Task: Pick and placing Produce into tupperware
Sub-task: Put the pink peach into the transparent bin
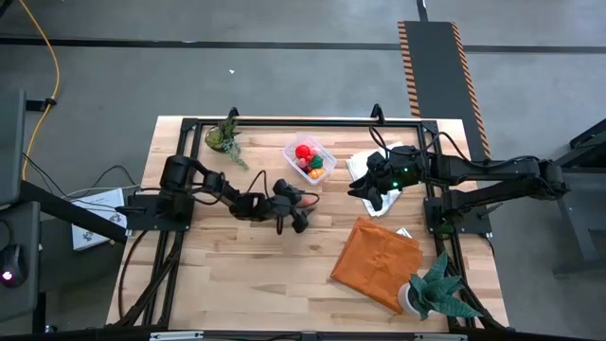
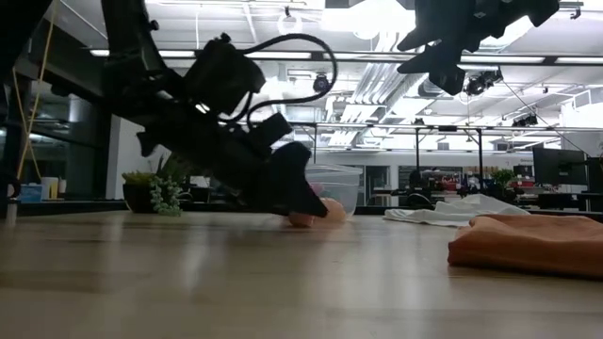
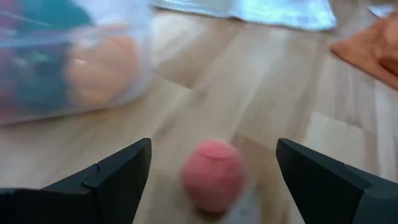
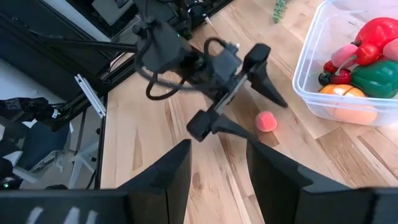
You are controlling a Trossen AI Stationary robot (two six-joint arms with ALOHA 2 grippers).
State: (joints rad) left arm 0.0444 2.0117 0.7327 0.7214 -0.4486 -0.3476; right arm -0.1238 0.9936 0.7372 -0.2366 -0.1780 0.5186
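Observation:
The robot's left gripper will next grab the small pink ball by its rounded sides, to place the ball into the clear tupperware (image 1: 310,159) (image 3: 74,62).
A small pink ball of produce (image 3: 213,174) lies on the wooden table just in front of the clear tupperware (image 4: 309,74). My left gripper (image 3: 213,146) is low over the table and open, one finger on each side of the ball without touching it. In the tupperware lie red, green, orange and pink produce (image 4: 364,59). My right gripper (image 4: 217,180) hangs high above the table's right half, near the white cloth (image 1: 371,159), open with nothing between its fingers.
An orange cloth (image 1: 375,261) lies at the near right. One potted plant (image 1: 225,135) stands at the far left of the table, another (image 1: 437,290) at the near right corner. Bare wood stretches across the near left of the table (image 1: 237,275).

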